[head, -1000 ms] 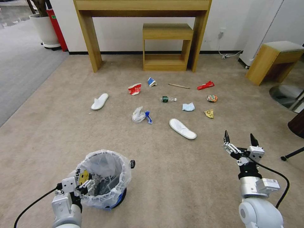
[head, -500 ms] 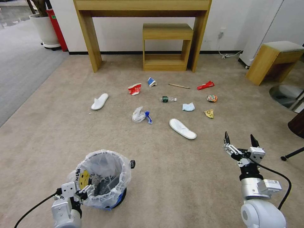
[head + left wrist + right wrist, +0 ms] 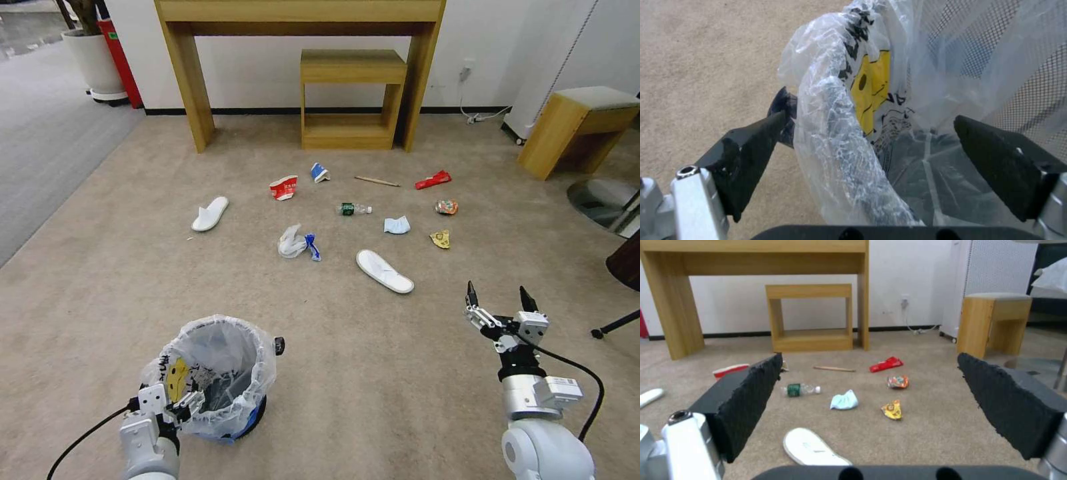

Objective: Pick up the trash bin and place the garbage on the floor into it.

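My left gripper grabs the trash bin by its thin bag-covered rim next, since the trash bin's opening spreads far wider than my fingers.
The trash bin [image 3: 220,373] stands on the beige floor [image 3: 373,373] at my near left, its crinkly bag puffed over the rim. My left gripper [image 3: 185,400] is open astride that rim [image 3: 835,133], one finger [image 3: 751,153] outside and the other inside the bag. My right gripper [image 3: 497,300] hovers open and empty at the near right. Garbage lies ahead: two white slippers [image 3: 210,213] [image 3: 385,271], a red cup [image 3: 284,188], a blue cup [image 3: 319,172], a bottle [image 3: 353,209], a stick [image 3: 377,181], a red wrapper [image 3: 433,179], a can [image 3: 447,207], a mask [image 3: 397,225] and a plastic bag [image 3: 293,243].
A wooden desk [image 3: 300,13] with a small shelf unit [image 3: 352,100] under it stands against the far wall. A wooden stool [image 3: 577,127] and a dark stand leg [image 3: 617,325] are on the right. Grey carpet [image 3: 47,140] runs along the left.
My left arm has moved down slightly while its fingers stay at the bin's rim. My right gripper has sunk a little. The bin and litter have not moved.
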Motion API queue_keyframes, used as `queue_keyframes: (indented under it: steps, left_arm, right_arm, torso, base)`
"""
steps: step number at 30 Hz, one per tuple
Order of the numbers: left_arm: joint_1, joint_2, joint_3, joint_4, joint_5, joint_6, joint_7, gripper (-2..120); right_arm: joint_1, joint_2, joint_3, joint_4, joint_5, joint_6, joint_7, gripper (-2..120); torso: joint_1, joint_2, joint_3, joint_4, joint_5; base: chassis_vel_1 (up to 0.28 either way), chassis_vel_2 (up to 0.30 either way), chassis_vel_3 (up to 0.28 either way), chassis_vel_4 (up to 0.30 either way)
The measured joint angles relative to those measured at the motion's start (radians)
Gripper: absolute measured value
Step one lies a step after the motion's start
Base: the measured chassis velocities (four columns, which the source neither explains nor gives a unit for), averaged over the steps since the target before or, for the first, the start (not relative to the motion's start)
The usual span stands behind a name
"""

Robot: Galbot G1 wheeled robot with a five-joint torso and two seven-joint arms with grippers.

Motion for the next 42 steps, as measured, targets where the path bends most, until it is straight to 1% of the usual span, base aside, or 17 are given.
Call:
queue_keyframes:
  steps: [9,15,18,29,38,42]
  left_arm:
    - [-0.017,0.004,-0.009,-0.004,-0.019,0.019,-0.007,100]
    - [-0.023,0.031,-0.024,-0.046,-0.08,0.062,-0.019,100]
    - [-0.03,0.059,-0.043,-0.078,-0.125,0.095,-0.028,100]
    - [-0.039,0.118,-0.071,-0.073,-0.233,0.149,-0.059,100]
    - [-0.068,0.139,-0.075,-0.048,-0.299,0.179,-0.085,100]
    - [-0.073,0.14,-0.074,-0.047,-0.309,0.186,-0.091,100]
  right_arm:
    - [0.004,-0.007,-0.003,0.0,0.0,-0.013,-0.003,97]
    - [-0.009,-0.013,-0.007,0.003,-0.005,-0.017,-0.005,96]
    - [-0.014,-0.016,-0.007,0.001,-0.009,-0.015,-0.005,96]
    - [-0.021,-0.017,-0.007,-0.003,-0.014,-0.01,-0.005,96]
    - [-0.018,-0.013,-0.009,-0.011,-0.02,-0.008,-0.005,96]
    - [-0.018,-0.012,-0.009,-0.013,-0.022,-0.008,-0.004,96]
  torso:
    - [0.0,0.0,0.0,0.0,0.0]
    - [0.0,0.0,0.0,0.0,0.0]
    - [0.0,0.0,0.0,0.0,0.0]
    - [0.0,0.0,0.0,0.0,-0.0001]
    - [0.0,0.0,0.0,0.0,-0.0001]
    - [0.0,0.0,0.0,0.0,-0.0001]
  base:
    - [0.0,0.0,0.0,0.0]
    - [0.0,0.0,0.0,0.0]
    - [0.0,0.0,0.0,0.0]
    - [0.0,0.0,0.0,0.0]
    - [0.0,0.0,0.0,0.0]
    - [0.0,0.0,0.0,0.0]
